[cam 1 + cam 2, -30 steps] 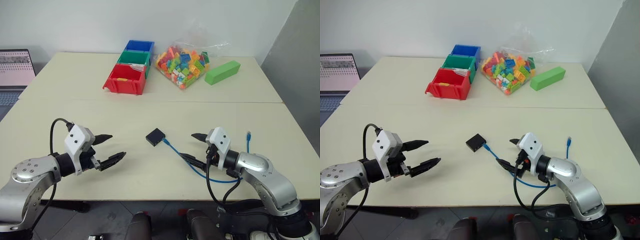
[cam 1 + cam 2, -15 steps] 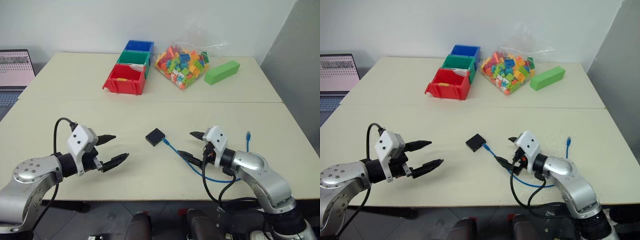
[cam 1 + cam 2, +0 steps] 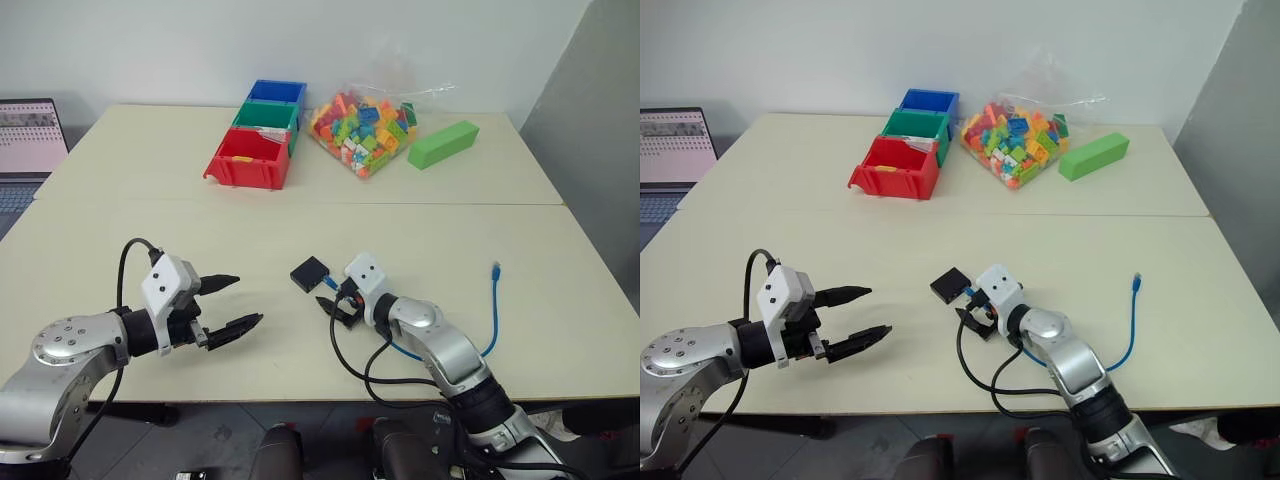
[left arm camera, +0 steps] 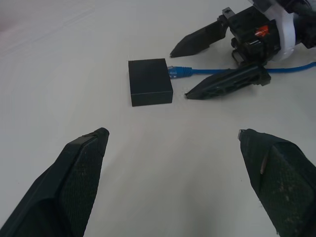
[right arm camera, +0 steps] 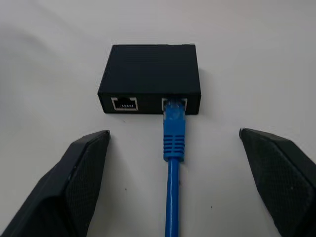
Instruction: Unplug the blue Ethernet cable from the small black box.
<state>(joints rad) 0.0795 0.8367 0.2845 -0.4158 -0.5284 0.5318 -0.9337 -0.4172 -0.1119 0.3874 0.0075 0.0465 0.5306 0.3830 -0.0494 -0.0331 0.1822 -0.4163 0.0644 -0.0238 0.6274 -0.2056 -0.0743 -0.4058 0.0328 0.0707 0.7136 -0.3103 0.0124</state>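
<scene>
I need to grab the box's opposite end [image 3: 303, 268] with my left gripper next, since the blue plug [image 3: 330, 283] and my right gripper's open fingers crowd one end of the small black box.
The small black box [image 3: 310, 272] lies flat mid-table. The blue Ethernet cable [image 5: 174, 133] is plugged into one of its two ports; the other port is empty. From the box the cable runs right, loops, and ends in a free plug [image 3: 496, 268]. My right gripper [image 3: 333, 296] is open just on the near side of the box, one finger on each side of the cable's plug, touching nothing. My left gripper [image 3: 247, 300] is open and empty, left of the box and pointing toward it. In the left wrist view the box [image 4: 149, 81] and the right gripper [image 4: 180, 74] are ahead.
Red [image 3: 247, 158], green [image 3: 267, 116] and blue [image 3: 277, 92] bins stand in a row at the back. A bag of coloured bricks [image 3: 362, 122] and a long green block [image 3: 443, 144] lie to their right. A laptop [image 3: 30, 135] sits at the far left.
My right gripper has travelled left and forward along the cable and now straddles the plug at the box. The left gripper has stayed about where it was, still open.
</scene>
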